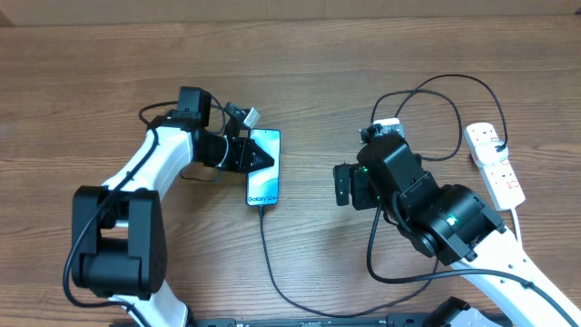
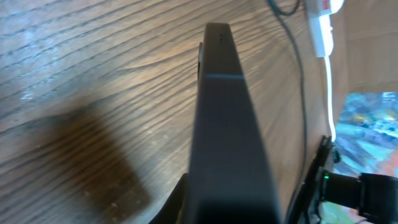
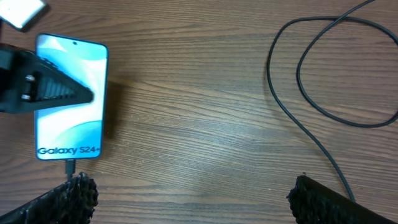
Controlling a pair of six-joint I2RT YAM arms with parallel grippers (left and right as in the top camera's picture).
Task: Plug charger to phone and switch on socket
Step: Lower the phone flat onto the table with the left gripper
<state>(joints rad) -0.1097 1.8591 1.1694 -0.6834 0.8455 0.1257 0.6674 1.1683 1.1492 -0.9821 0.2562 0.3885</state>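
The phone's edge (image 1: pixel 262 203) (image 2: pixel 222 53) is tilted above the tabletop, apart from the shadow. I should lower the phone until it is flat before my left gripper lets go of it.
My left gripper holds the phone (image 1: pixel 264 173) flat above the table, screen up, its "Galaxy S24" end nearest me. My left gripper (image 1: pixel 260 154) is shut on the phone's far half. In the left wrist view the phone (image 2: pixel 225 124) shows edge-on between the fingers (image 2: pixel 233 208). The charger cable (image 1: pixel 269 263) runs from the phone's near end, and its connector tip (image 3: pixel 69 166) sits at the phone's (image 3: pixel 69 118) bottom edge. The cable loops round to the socket (image 1: pixel 497 168) at the right. My right gripper (image 1: pixel 343 184) is open and empty right of the phone, its fingers (image 3: pixel 196 199) wide apart.
The charger's slack makes a loop (image 1: pixel 436 109) behind the right arm and another along the front edge (image 1: pixel 363 304). The cable loop also shows in the right wrist view (image 3: pixel 336 81). The socket's white cord (image 2: pixel 328 93) runs along the right side.
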